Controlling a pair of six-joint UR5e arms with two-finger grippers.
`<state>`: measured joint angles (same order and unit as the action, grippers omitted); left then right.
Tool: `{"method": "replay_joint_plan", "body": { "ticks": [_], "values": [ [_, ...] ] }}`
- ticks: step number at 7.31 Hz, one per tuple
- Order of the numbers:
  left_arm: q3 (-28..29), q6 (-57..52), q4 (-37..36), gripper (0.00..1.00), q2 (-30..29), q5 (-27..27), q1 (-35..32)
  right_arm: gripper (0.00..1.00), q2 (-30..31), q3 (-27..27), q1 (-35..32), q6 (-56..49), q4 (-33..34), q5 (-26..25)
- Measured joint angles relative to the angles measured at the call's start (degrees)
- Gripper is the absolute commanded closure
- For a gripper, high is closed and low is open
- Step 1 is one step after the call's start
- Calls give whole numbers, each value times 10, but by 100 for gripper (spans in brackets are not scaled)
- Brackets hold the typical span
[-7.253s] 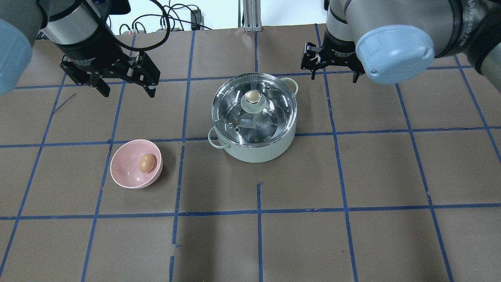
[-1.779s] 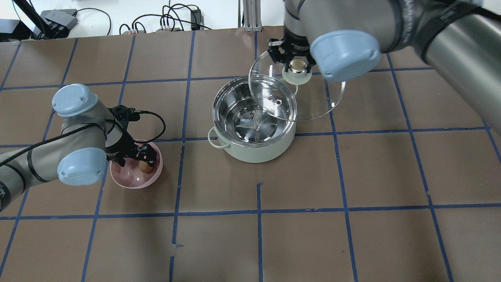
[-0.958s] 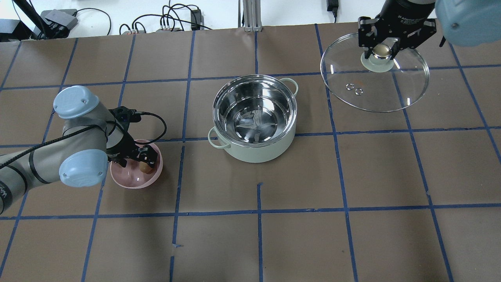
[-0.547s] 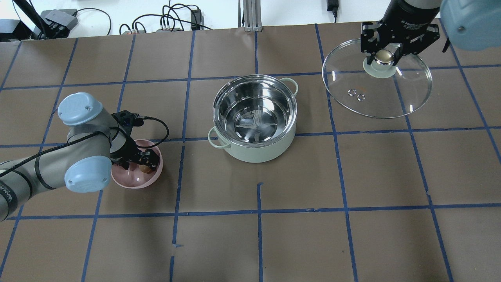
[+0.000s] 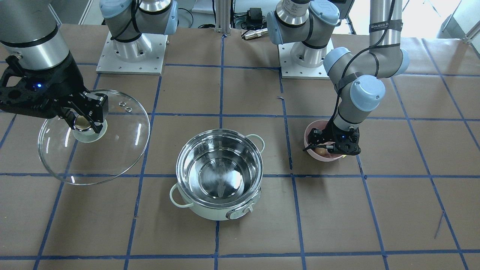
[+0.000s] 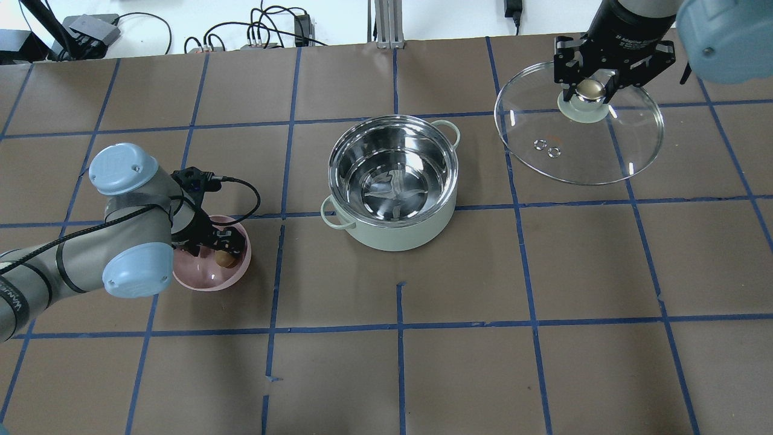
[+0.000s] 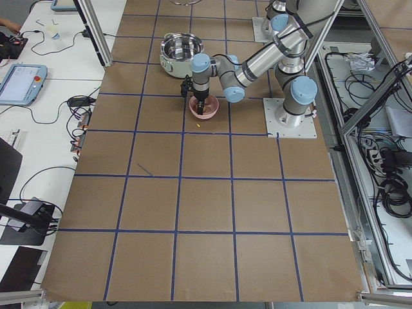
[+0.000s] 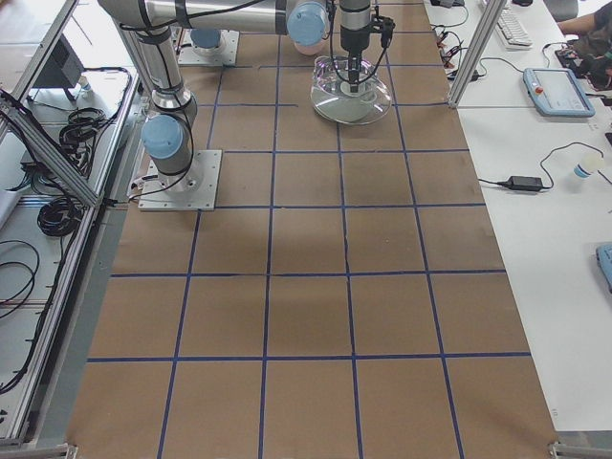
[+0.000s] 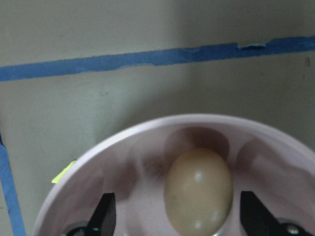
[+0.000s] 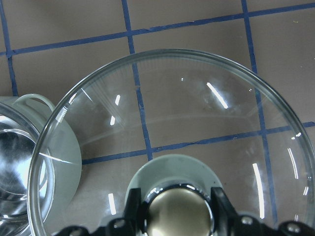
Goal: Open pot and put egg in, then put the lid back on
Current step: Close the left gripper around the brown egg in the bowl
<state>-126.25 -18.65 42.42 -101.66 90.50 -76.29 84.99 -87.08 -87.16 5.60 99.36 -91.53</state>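
Observation:
The left gripper will put the brown egg into the open pot (image 5: 219, 173), so it will grab the egg by its rounded sides next.
The pale mint pot (image 6: 386, 238) stands open at the table's middle, its steel inside empty; it also shows in the front view (image 5: 204, 212). My right gripper (image 6: 590, 90) is shut on the beige knob of the glass lid (image 6: 580, 151) and holds the lid over the table to the pot's right, apart from it (image 5: 105, 150) (image 10: 197, 108). The brown egg (image 9: 198, 191) lies in the pink bowl (image 6: 208, 279). My left gripper (image 6: 220, 248) is open inside the bowl, one finger on each side of the egg with gaps between.
Brown paper with a blue tape grid covers the table. The two arm bases (image 5: 129, 48) stand at the robot's side. Cables and a power supply (image 6: 90, 24) lie beyond the far edge.
My right gripper has carried the lid from over the pot out to the right and now holds it almost still. My left gripper has come down from above the table into the bowl around the egg.

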Motion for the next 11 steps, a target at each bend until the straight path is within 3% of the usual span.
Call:
{"method": "replay_joint_plan", "body": {
  "ticks": [3,6,8,11],
  "values": [
    [-3,-1,-15,38,-3,-5,0,62,0,-7,0,0,1,1],
    [-3,-2,-15,75,-3,-5,0,62,0,-9,0,0,1,1],
    [-3,-1,-15,88,-3,-5,0,62,0,-12,0,0,1,1],
    [-2,-1,-14,97,-1,-3,0,61,0,-14,0,-1,0,2]
  ]
}}
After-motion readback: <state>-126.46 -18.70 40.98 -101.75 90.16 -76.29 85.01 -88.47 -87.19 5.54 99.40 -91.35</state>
